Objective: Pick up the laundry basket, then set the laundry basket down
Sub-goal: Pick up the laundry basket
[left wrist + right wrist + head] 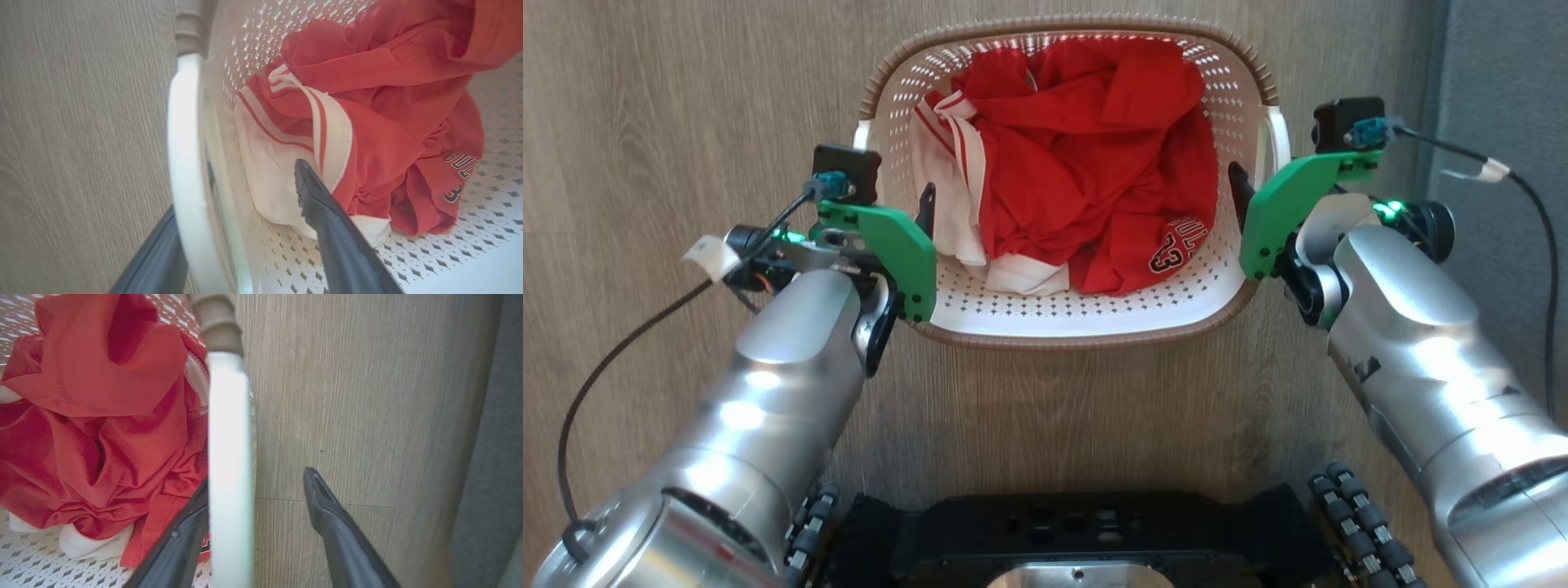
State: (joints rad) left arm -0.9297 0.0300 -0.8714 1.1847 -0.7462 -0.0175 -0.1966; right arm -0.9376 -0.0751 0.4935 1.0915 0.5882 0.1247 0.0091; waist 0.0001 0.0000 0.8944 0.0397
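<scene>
My left gripper should next grab the basket by the white handle point(863, 134) beside the white cloth, as loose red clothes point(1091, 167) lie heaped in the open basket.
The laundry basket point(1086, 335), white and perforated with a brown rim, stands on the wooden floor straight ahead with red and white clothes point(1086, 163) in it. My left gripper point(907, 206) is open astride the basket's left white handle point(184, 163): one finger point(155, 257) is outside and the other finger point(331, 232) is inside, by the white cloth. My right gripper point(1256, 189) is open astride the right handle point(229, 457), with a clear gap between the handle and the outer finger point(335, 522). The inner finger point(175, 547) lies against the handle, next to the clothes.
My black wheeled base point(1078, 531) sits close below the basket. A grey panel point(1503, 98) rises along the right side, near my right arm. Loose black cables point(1535, 220) hang from both wrists. Bare wooden floor point(686, 98) surrounds the basket.
</scene>
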